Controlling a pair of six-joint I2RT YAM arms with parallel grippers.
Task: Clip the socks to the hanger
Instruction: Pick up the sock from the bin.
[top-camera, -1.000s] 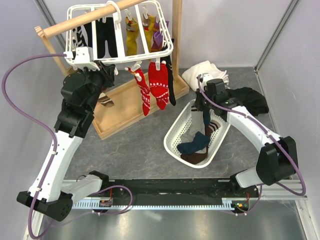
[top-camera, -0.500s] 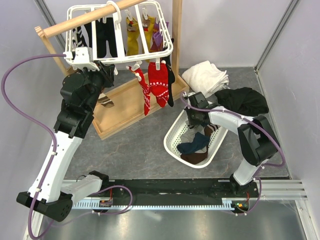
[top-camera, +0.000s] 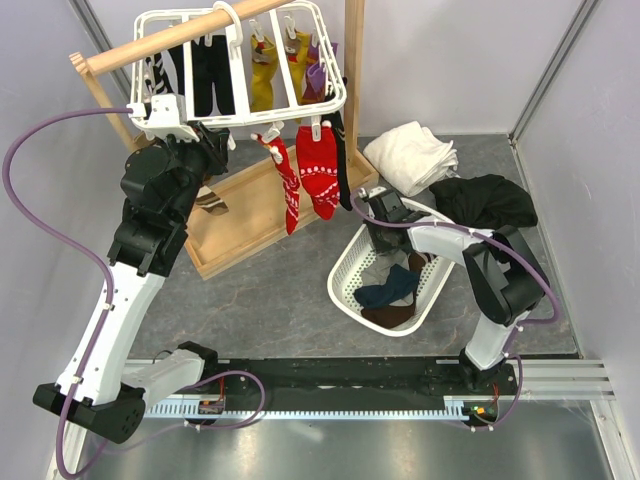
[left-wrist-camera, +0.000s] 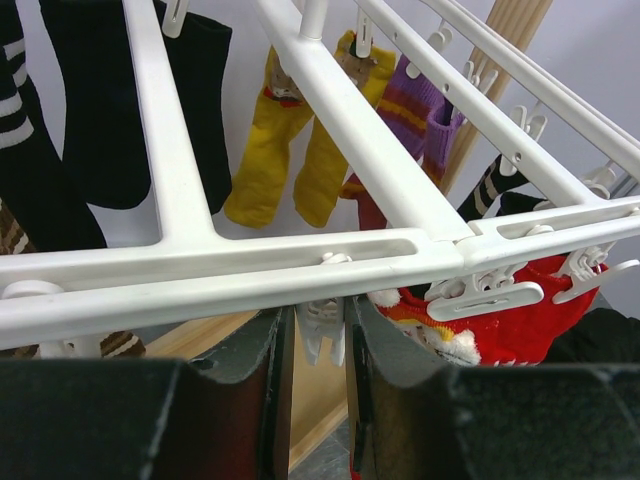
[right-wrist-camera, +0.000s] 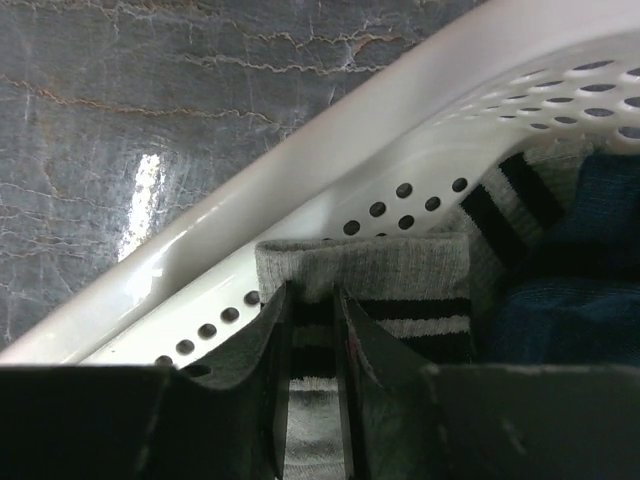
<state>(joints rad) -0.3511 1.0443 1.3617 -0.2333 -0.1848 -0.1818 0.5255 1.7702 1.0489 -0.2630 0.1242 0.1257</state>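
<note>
My right gripper's fingers reach down onto the striped cuff just below the cuff's edge (right-wrist-camera: 314, 289), so it is time for me to close them on the cuff.
The white slatted hanger (top-camera: 240, 60) hangs from the wooden stand's rail. The red patterned socks (top-camera: 318, 175) are clipped at its front edge and show bright red (left-wrist-camera: 480, 330) in the left wrist view. My left gripper (top-camera: 157, 112) is at the hanger's front left corner, shut (left-wrist-camera: 318, 345) on a dangling white clip peg (left-wrist-camera: 325, 322) under the frame bar (left-wrist-camera: 250, 275). My right gripper (top-camera: 373, 218) is down inside the white basket (top-camera: 345, 270), open a little (right-wrist-camera: 312, 320), its fingers astride the striped cuff of a grey sock (right-wrist-camera: 400, 265) lying against the wall. A second grey striped sock (right-wrist-camera: 510, 195) lies beside it.
Black (top-camera: 212, 75), yellow (top-camera: 265, 75) and purple (top-camera: 316, 75) socks hang further back on the hanger. The wooden stand's base tray (top-camera: 250, 225) lies below. A blue sock (top-camera: 392, 288) lies in the basket. White cloth (top-camera: 412, 152) and black cloth (top-camera: 488, 200) lie beyond it.
My right gripper came down from above the basket's far end, with a sock hanging from it, to the basket's left inner wall, and its jaws parted. The left arm has not moved.
</note>
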